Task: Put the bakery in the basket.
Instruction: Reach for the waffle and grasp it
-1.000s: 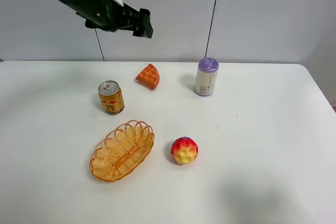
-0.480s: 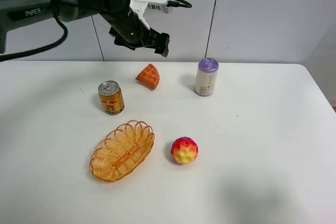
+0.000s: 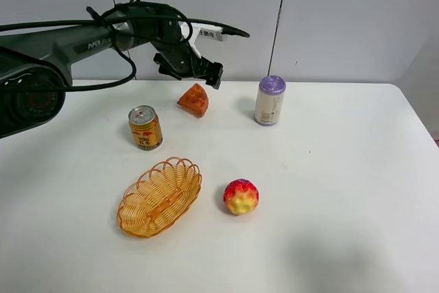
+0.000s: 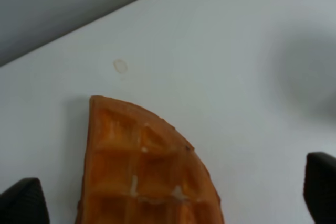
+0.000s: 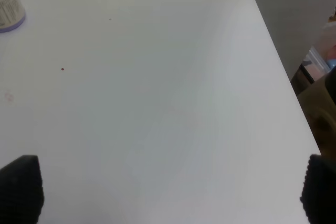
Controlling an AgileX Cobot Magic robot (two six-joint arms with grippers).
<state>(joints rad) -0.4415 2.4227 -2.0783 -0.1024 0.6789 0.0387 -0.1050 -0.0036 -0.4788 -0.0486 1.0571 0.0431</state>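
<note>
My left gripper should grab the waffle wedge [image 3: 194, 99] by its side edges next, to put the bakery in the basket.
The bakery, an orange-brown waffle wedge [image 3: 194, 99], lies at the back of the white table; the left wrist view shows its grid top close up [image 4: 142, 171]. My left gripper [image 3: 200, 73] is open and hovers just above and behind the wedge; in its wrist view [image 4: 170, 198] the dark fingertips [image 4: 21, 203] stand on either side of the wedge without touching it. The oval wicker basket [image 3: 194, 178] sits empty nearer the front left. My right gripper [image 5: 169, 190] is open and empty over bare table, and does not show in the high view.
A gold drink can [image 3: 145, 127] stands between the waffle and the basket. A red-yellow fruit [image 3: 241, 196] lies right of the basket. A white container with a purple lid [image 3: 270, 100] stands right of the waffle; it also shows in the right wrist view [image 5: 9, 3]. The table's right edge [image 5: 273, 45] is near my right gripper.
My left arm has swung right and down from high at the back left, bringing its gripper to just above the waffle. The objects have not moved.
</note>
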